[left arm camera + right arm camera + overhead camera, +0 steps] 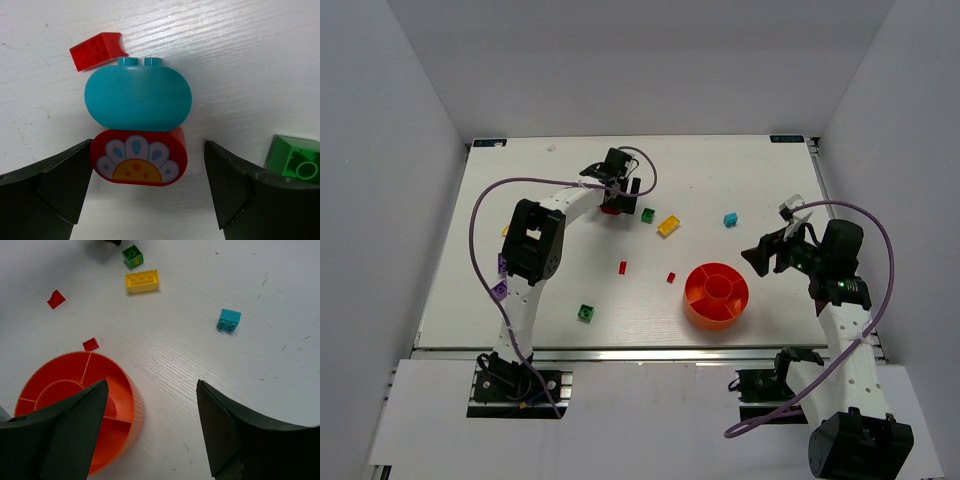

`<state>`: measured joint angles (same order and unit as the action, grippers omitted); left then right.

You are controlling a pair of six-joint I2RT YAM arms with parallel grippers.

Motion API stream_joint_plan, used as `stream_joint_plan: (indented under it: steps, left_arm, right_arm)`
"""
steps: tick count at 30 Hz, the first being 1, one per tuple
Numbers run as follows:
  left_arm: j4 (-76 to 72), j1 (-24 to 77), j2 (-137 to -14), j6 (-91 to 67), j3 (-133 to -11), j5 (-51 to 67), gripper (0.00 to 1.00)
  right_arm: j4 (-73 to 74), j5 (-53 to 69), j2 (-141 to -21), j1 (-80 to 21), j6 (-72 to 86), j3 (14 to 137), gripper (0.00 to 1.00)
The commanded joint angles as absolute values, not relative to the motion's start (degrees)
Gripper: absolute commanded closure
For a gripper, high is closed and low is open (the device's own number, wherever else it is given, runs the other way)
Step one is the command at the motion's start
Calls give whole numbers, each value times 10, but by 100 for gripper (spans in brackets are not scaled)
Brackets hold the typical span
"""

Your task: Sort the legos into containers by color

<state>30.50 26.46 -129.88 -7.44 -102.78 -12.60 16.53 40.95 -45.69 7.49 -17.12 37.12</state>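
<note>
The red oval brick's rounded ends lie between my left gripper's fingers and closing now would catch the brick, so it is time to close on it.
My left gripper (613, 200) is open at the far middle of the table. In the left wrist view (147, 185) its jaws stand on either side of a red oval brick with a flower print (137, 156); the left finger is right at the brick's edge and the right finger stands apart. A cyan oval brick (137, 98) lies against the red one, with a small red piece (97, 50) beyond. My right gripper (767, 252) is open and empty, just right of the orange-red tray (716, 296), which also shows in the right wrist view (131, 405). I see no bricks in the tray's visible compartments.
A green brick (648, 215), a yellow brick (668, 225) and a cyan brick (730, 220) lie behind the tray. Two small red pieces (623, 267) (671, 277) and a green brick (585, 313) lie mid-table. Purple bricks (500, 289) lie by the left arm.
</note>
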Motion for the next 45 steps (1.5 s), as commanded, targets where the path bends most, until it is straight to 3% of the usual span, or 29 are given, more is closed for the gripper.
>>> stream_joint_plan:
  steps: [1,8,11,13,17,26,32,34,39,45]
  left_arm:
    - [308,264,-1288,-82,-1029,-113,2]
    - [307,264,-1284,-83,-1025,-115,11]
    - [308,264,-1280,-84,-1020,-112,29]
    - [308,264,-1274,-84,-1017,-111,50]
    - [302,264,-1254,-84,-1000,-103,70]
    - [247,264,-1107,-71,-898,-22,84]
    - [193,264,-980,-31,-796,196,93]
    - [182,264,-930,-2,-743,286,95]
    - [111,278,-817,68,-629,384,94]
    - [91,294,-737,77,-570,417,93]
  right_arm:
    - [152,411,-449,75,-174,369,23]
    - [152,411,-449,76,-174,369,23]
    - [152,411,-449,76,-175,368,24]
    - [154,416,-448,76,-178,367,26]
    - [161,434,-444,76,-189,366,31]
    - [189,500,-453,71,-231,367,30]
    - [263,594,-543,61,-253,455,28]
    - [294,630,-583,52,-218,518,28]
    - [381,686,-734,14,-152,652,29]
    - [287,607,-794,-82,73,728,32]
